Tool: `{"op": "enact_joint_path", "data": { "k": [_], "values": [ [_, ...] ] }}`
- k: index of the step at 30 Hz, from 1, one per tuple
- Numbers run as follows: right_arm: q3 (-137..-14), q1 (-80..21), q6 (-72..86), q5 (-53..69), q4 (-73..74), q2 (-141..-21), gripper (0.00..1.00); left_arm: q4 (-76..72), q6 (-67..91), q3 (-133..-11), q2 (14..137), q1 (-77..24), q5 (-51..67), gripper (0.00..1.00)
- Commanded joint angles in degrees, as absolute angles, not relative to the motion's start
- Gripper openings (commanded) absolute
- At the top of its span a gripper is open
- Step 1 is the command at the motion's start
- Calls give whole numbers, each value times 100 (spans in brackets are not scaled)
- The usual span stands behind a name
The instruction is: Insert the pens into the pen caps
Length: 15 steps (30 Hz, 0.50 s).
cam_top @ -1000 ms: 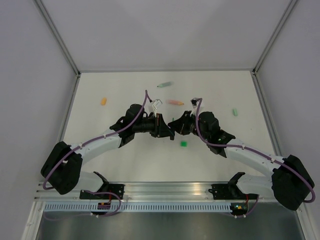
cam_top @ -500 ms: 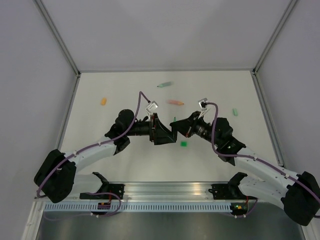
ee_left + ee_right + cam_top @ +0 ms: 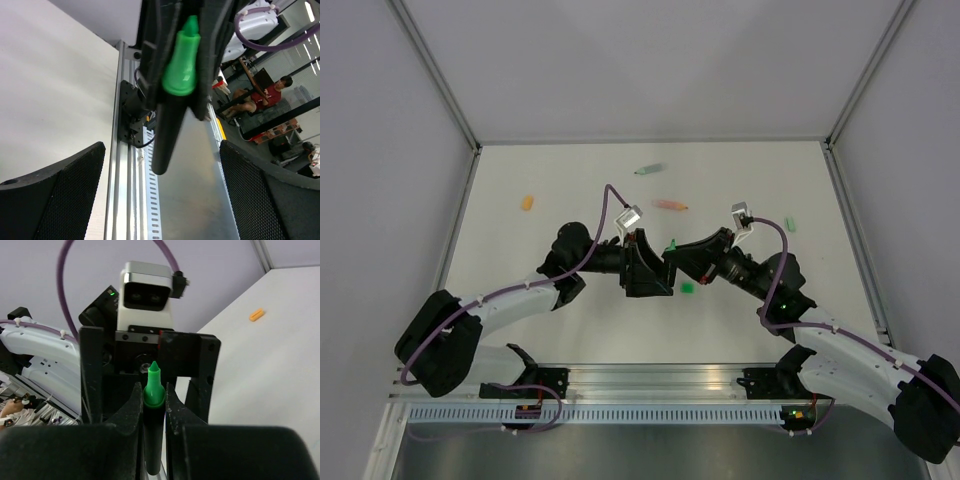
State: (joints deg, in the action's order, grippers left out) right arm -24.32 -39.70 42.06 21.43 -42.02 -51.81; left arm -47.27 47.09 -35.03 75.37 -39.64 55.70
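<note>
My left gripper grabs the black pen by its black end next, so the bright green tip stays free to go into its cap.
My right gripper is shut on the black pen with the bright green tip, which points upward. In the top view the right gripper meets the left gripper above the table's middle. My left gripper is wide open around that pen, with its fingers clear of it. The bright green cap lies below the grippers. The orange cap lies far left and the mint cap right. Behind them lie the mint pen and the salmon pen.
White walls and aluminium posts close the table on three sides. A slotted metal rail runs along the near edge between the arm bases. Purple cables loop above both wrists.
The left jaws have opened wide and let go of the black and green pen, which stays in the right gripper. Both wrists have risen.
</note>
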Motion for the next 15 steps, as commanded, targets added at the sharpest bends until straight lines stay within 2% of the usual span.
{"op": "enact_joint_path", "data": {
  "k": [1,3,4,12,13,14,15],
  "values": [
    [-2443,-3990,4263,2373,-4676,-5159,0,-4074,4598,-3945,7585,-3990,5459,100],
    [-2461,-3990,4210,2329,-4606,-5107,0,-3719,4483,-4016,7471,-3999,5239,91],
    [-2452,-3990,4201,2294,-4536,-5089,0,-3622,4448,-3990,7410,-3999,5177,99],
    [-2400,-3990,4139,2162,-4500,-5001,0,-3173,3903,-4052,6847,-4131,5036,99],
    [-2382,-3990,4148,2162,-4570,-5001,0,-3208,3859,-4017,6812,-4157,5019,97],
    [-2364,-3990,4192,2162,-4596,-5010,0,-3243,3841,-4017,6768,-4218,5045,85],
    [-2356,-3990,4201,2180,-4631,-5027,0,-3261,3823,-4043,6776,-4245,5080,81]
  ]
}}
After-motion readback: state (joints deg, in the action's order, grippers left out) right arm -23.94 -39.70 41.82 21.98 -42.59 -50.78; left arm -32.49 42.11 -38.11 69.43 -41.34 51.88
